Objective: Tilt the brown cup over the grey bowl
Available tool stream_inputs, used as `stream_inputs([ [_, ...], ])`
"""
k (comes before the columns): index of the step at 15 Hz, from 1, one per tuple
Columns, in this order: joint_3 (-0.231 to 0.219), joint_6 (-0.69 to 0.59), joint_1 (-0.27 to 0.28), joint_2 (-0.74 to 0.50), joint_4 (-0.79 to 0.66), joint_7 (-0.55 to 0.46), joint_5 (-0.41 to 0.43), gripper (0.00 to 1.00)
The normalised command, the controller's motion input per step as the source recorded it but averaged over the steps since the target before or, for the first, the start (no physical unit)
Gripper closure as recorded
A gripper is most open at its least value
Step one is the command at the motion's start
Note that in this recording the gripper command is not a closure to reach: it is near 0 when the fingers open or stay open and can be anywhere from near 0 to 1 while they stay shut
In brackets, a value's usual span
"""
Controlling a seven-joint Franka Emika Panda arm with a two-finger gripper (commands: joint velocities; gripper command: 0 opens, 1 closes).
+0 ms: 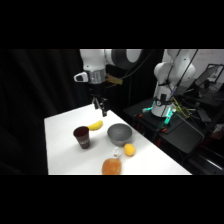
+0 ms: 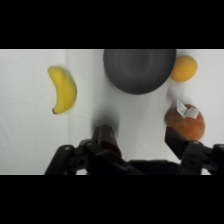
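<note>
My gripper grabs the brown cup by its rim (image 1: 82,130) next, to tilt it over the grey bowl (image 1: 120,133).
The brown cup (image 1: 82,136) stands upright on the white table (image 1: 65,150), left of the grey bowl (image 1: 120,133). My gripper (image 1: 100,106) hangs in the air behind and above both, over the far part of the table, touching nothing. In the wrist view the gripper (image 2: 140,140) is open with part of the brown cup showing between its fingers (image 2: 104,138), next to the left one. The grey bowl (image 2: 140,70) lies ahead of it at the top of that view. The brown cup is at the bottom of the wrist view.
A banana (image 1: 96,125) (image 2: 63,89) lies behind the cup. A small yellow fruit (image 1: 129,149) (image 2: 183,68) sits beside the bowl. An orange-brown rounded bun (image 1: 112,166) (image 2: 185,122) stands near the table's front edge. The arm's base (image 1: 165,95) is at the upper right.
</note>
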Motion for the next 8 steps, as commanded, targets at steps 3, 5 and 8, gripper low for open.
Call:
stream_inputs([
  [3, 0.029, 0.02, -0.011, 0.08, 0.11, -0.04, 0.031, 0.00],
  [5, 0.042, 0.09, -0.011, 0.34, 0.42, -0.14, 0.098, 0.00],
  [8, 0.030, 0.21, -0.015, 0.48, 0.53, -0.10, 0.061, 0.00],
])
